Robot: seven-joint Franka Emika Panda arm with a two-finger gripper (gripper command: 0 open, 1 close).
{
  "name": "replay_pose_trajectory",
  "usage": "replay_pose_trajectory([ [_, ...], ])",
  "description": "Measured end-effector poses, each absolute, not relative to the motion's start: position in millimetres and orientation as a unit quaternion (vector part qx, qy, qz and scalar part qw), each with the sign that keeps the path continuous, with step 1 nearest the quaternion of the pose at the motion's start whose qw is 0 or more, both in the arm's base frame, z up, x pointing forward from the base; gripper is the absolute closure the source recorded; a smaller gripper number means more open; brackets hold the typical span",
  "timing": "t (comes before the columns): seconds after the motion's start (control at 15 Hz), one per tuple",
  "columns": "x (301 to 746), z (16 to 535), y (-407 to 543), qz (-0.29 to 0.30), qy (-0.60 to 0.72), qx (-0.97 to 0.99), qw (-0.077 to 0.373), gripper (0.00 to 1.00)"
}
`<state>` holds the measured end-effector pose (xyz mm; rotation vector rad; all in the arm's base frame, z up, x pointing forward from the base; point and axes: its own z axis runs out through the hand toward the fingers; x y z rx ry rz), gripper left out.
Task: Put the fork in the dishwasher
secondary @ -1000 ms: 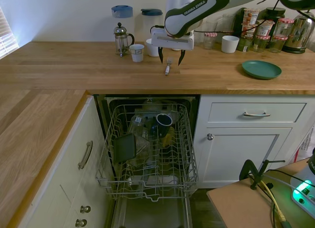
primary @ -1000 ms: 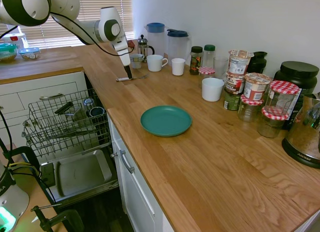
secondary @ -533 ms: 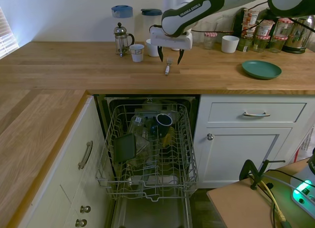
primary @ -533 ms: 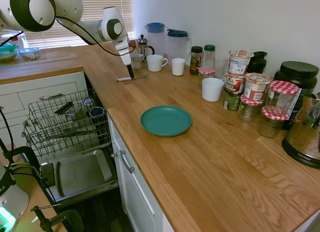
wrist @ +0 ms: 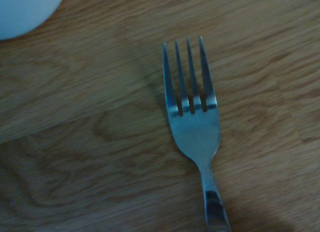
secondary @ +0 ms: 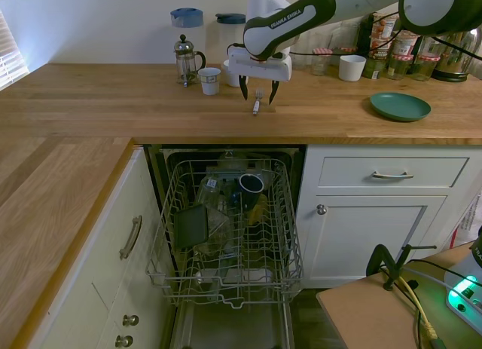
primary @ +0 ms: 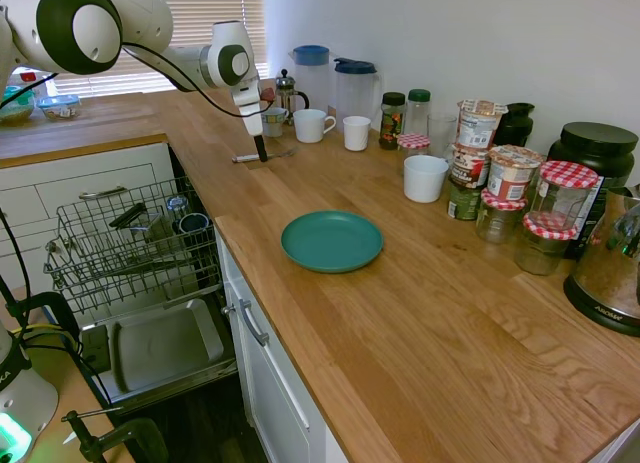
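Next, my gripper grabs the fork by its handle (wrist: 215, 209) to put the fork in the dishwasher rack.
The fork (primary: 244, 159) lies flat on the wooden counter, left of the cups. My gripper (primary: 262, 153) is down over its middle. In the second exterior view the gripper (secondary: 257, 99) is open, one finger on each side of the fork (secondary: 256, 106), not closed on it. The wrist view shows the fork's (wrist: 194, 127) tines and neck close up on the wood. The dishwasher stands open below the counter, its wire rack (primary: 130, 238) pulled out over the lowered door (primary: 160, 348). The rack (secondary: 226, 236) holds a dark mug and other dishes.
A small cup (secondary: 209, 81), a French press (secondary: 184, 60) and a white mug (primary: 312, 125) stand just behind the fork. A teal plate (primary: 332, 240) lies mid-counter. Jars, jugs and a kettle (primary: 610, 273) line the back wall. White drawers (secondary: 392, 172) flank the dishwasher.
The gripper has sunk a little lower around the fork, and the arm has shifted slightly. The fork has not moved.
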<state>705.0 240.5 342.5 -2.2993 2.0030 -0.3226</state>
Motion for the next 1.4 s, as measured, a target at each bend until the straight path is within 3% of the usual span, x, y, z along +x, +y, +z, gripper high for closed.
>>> replay_pose_trajectory([
  [1.4,716,338,229,-0.078,0.648,-0.757,0.043,1.0],
])
